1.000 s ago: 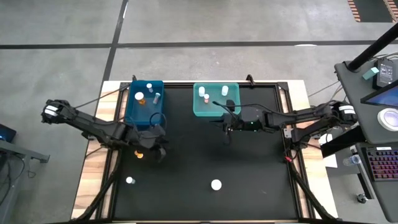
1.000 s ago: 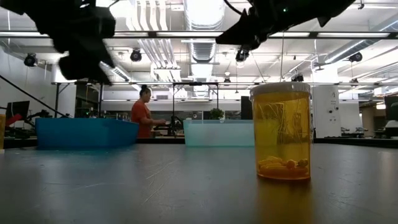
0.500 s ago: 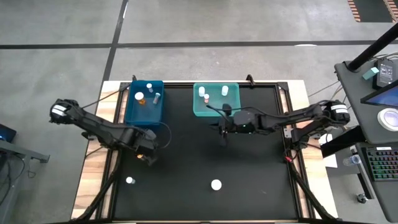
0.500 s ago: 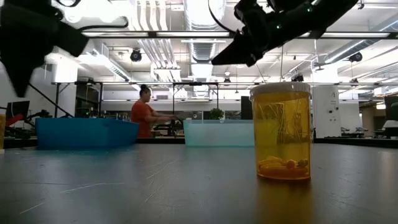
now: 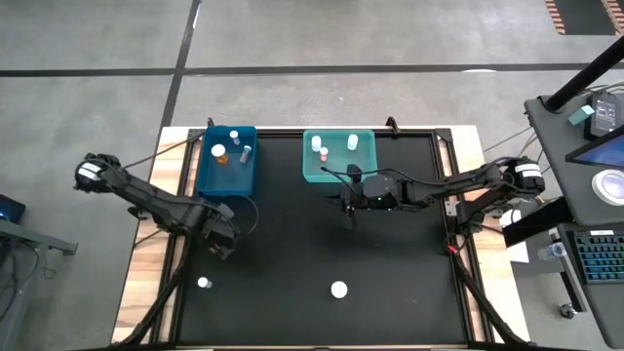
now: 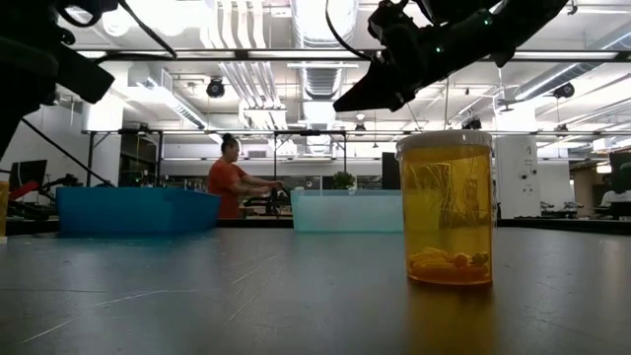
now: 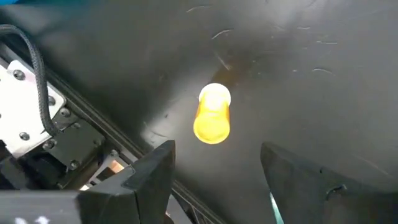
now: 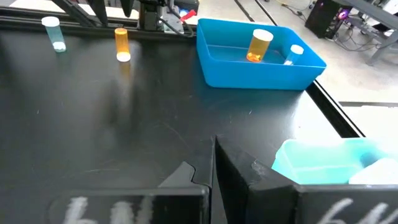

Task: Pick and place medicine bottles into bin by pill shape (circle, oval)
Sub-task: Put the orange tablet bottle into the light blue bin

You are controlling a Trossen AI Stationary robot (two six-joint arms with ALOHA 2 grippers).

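Note:
Bare black tabletop lies between my left gripper's fingers and the amber bottle, so it is too early to close. The left gripper should move down about 3 cm toward the bottle first.
My left gripper is open above a small amber bottle near the table's left edge. The gripper hides the bottle in the high view. In the right wrist view the amber bottle stands upright on its white cap. My right gripper is shut and empty above the table's middle, just near of the teal bin. A clear bottle and a white-capped amber bottle stand near the table's near edge. The white-capped one shows large in the low view.
The blue bin at the far left holds up to three bottles, one of them amber. The teal bin holds up to three more. A person stands in the room behind the table. The black tabletop lies bare between the bottles.
My left gripper has gone toward the table's left edge and now stands over the amber bottle, which showed beside it a second ago. The bottles have kept still.

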